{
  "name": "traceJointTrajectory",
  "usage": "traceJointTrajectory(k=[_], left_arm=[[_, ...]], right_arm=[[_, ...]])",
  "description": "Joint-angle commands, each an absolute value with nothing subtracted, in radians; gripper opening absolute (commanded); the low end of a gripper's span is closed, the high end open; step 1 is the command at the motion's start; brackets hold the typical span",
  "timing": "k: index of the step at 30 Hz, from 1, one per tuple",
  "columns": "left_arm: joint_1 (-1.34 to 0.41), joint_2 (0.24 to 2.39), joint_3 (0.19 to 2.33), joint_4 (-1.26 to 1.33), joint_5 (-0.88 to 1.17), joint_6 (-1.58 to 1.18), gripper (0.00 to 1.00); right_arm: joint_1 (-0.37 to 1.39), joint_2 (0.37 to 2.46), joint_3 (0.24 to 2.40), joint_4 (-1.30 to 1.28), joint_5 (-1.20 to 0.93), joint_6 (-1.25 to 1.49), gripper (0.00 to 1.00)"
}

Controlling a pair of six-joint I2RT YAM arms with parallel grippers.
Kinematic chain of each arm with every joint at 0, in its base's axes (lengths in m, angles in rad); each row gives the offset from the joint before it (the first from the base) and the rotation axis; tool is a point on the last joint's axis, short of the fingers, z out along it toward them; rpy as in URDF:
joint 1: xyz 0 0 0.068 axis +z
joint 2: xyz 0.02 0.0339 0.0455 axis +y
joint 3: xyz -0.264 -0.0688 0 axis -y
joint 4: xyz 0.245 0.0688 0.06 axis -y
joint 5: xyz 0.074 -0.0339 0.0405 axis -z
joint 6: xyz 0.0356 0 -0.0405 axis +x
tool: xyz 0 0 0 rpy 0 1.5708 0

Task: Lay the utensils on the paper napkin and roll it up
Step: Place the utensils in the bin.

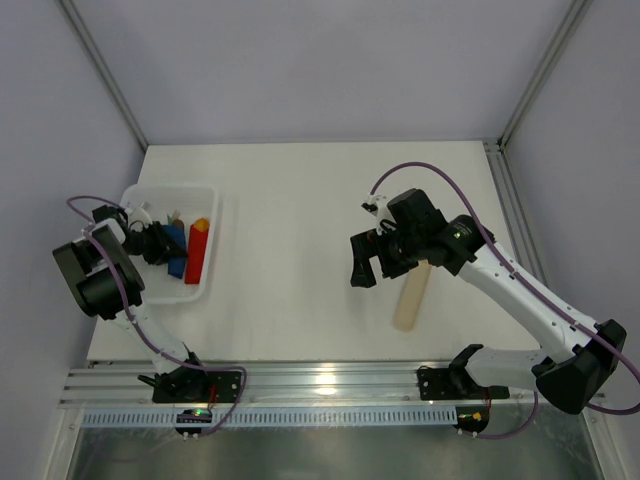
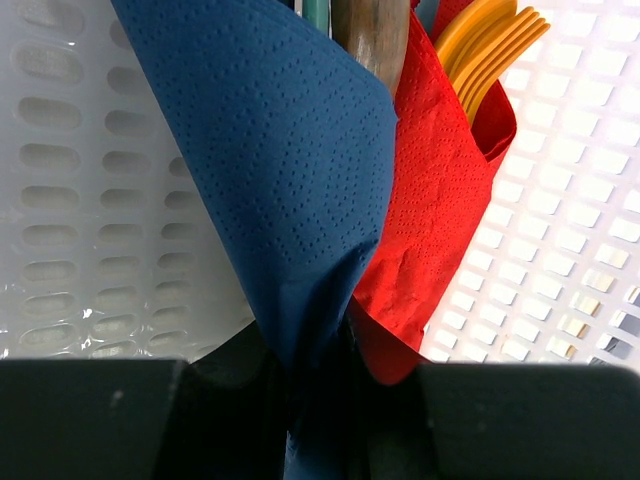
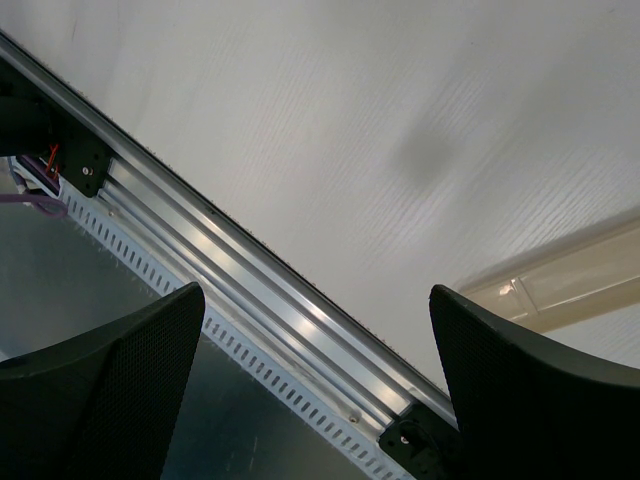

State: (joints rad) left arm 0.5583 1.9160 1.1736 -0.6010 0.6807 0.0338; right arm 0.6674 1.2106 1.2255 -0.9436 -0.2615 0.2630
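The blue roll lies in the white basket and would end there beside the red roll, so it is time for my left gripper to release it.
The paper napkin [image 2: 290, 180] is a dark blue roll lying in the white basket [image 2: 60, 200]; from above it shows as a blue shape [image 1: 178, 248]. A shiny brown utensil [image 2: 372, 45] pokes out of its far end. My left gripper [image 2: 312, 400] is shut on the middle of the roll, and in the top view it [image 1: 160, 244] reaches into the basket [image 1: 140, 195]. My right gripper [image 1: 364, 262] hangs open over the middle of the table, nothing between its fingers [image 3: 120, 390].
A red napkin roll [image 2: 430, 200] with orange plastic cutlery [image 2: 490, 35] lies against the blue one [image 1: 197, 252]. A pale beige bar [image 1: 410, 298] lies on the table by the right gripper [image 3: 570, 285]. The aluminium rail [image 3: 260, 300] runs along the near edge.
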Motion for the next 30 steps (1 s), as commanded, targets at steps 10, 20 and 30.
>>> traceJointTrajectory(k=[10, 20, 30], left_arm=[[0.555, 1.944, 1.197, -0.609, 0.588, 0.051, 0.24], [0.555, 1.944, 1.209, -0.621, 0.577, 0.051, 0.33], [0.555, 1.937, 1.212, -0.634, 0.535, 0.051, 0.39]], right_arm=[[0.661, 1.189, 1.236, -0.936, -0.264, 0.252, 0.96], [0.661, 1.187, 1.236, -0.934, -0.265, 0.25, 0.96], [0.66, 1.184, 1.235, -0.936, -0.268, 0.25, 0.97]])
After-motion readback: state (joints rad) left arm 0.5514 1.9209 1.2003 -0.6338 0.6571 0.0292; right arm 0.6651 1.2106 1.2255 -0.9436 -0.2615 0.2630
